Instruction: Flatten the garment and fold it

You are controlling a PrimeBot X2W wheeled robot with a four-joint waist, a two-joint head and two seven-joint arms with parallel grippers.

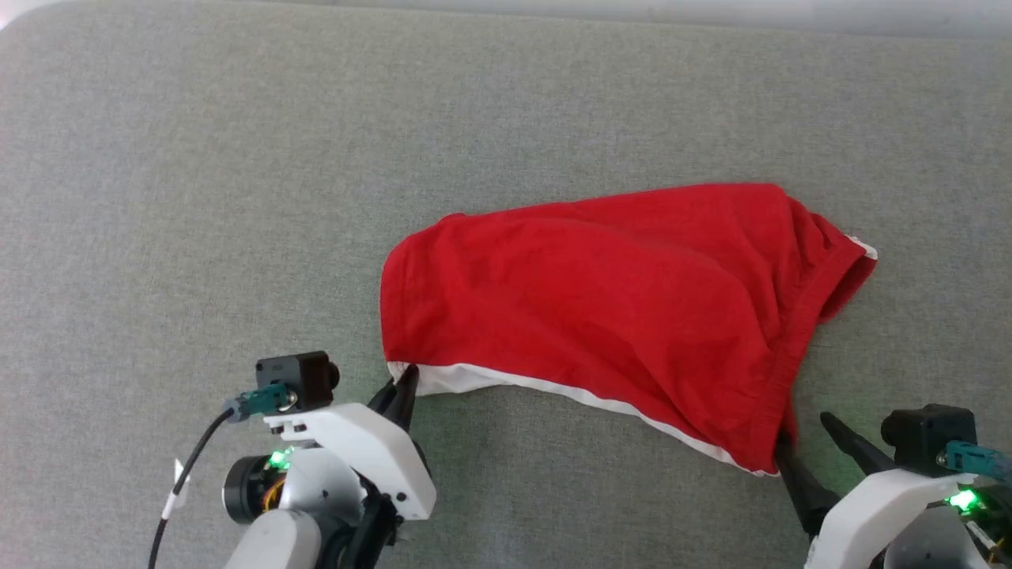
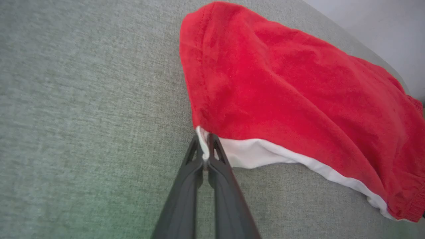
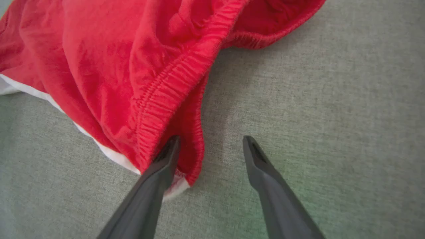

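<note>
I need to grab the shorts with my right gripper by the waistband's free under edge [image 1: 791, 423], because the waistband is gaping open while the red body [image 1: 607, 284] lies slack.
The red shorts [image 1: 601, 308] lie spread across the grey surface, white trim along their near edge and the gathered waistband [image 3: 172, 89] at the right end. My left gripper [image 1: 402, 391] is shut on the white hem corner [image 2: 203, 146] at the shorts' lower left. At the lower right, my right gripper [image 1: 806, 431] stands open. Its left finger [image 3: 166, 156] touches the waistband corner, slightly under the fabric, and the other finger [image 3: 255, 156] is over bare surface.
A grey fabric-covered surface [image 1: 237, 197] extends all around the shorts. A pale strip [image 1: 711, 12] runs beyond its far edge.
</note>
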